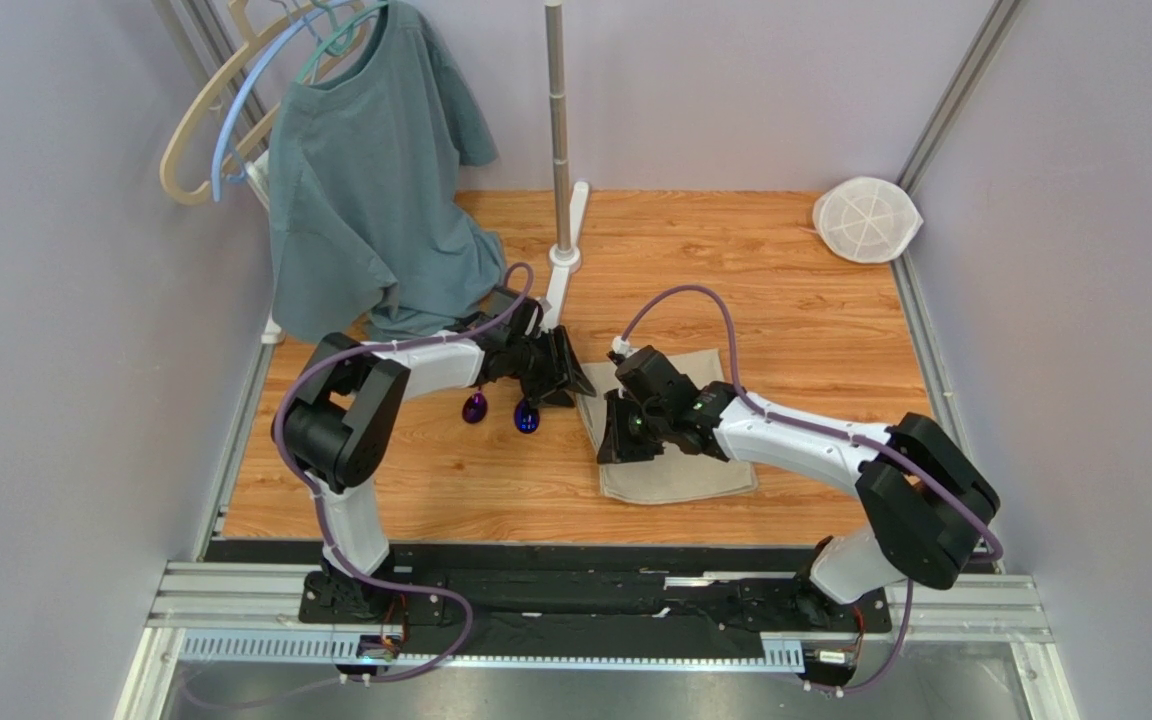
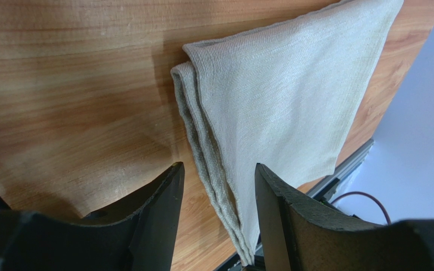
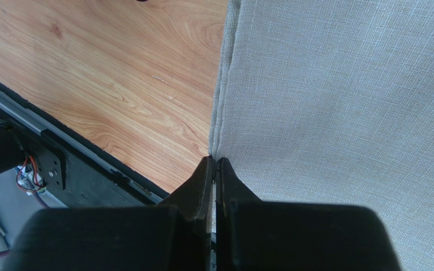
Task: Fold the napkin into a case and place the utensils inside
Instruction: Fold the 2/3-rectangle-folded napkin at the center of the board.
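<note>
My left gripper next needs to grip the napkin's stacked folded edge (image 1: 585, 401) (image 2: 213, 166) near its far corner, along from my right gripper, so that I can fold the case.
The beige napkin (image 1: 675, 446) lies folded into several layers on the wooden table, just right of the middle. My left gripper (image 1: 569, 371) is open at its far left corner. In the left wrist view the napkin (image 2: 281, 96) has its stacked folded edge running between the two spread fingers of the gripper (image 2: 219, 195). My right gripper (image 1: 620, 438) sits on the napkin's left edge. In the right wrist view that gripper (image 3: 215, 162) is shut, and the napkin's (image 3: 338, 101) edge runs into its tips. A purple spoon and a dark blue one lie side by side on the wood, left of the napkin, under the left arm.
A grey-green T-shirt (image 1: 364, 180) hangs on hangers at the back left, its hem on the table. A metal pole (image 1: 557, 135) stands on a white base behind the grippers. A white mesh disc (image 1: 868, 219) leans in the back right corner. A metal rail (image 1: 597, 600) runs along the front edge.
</note>
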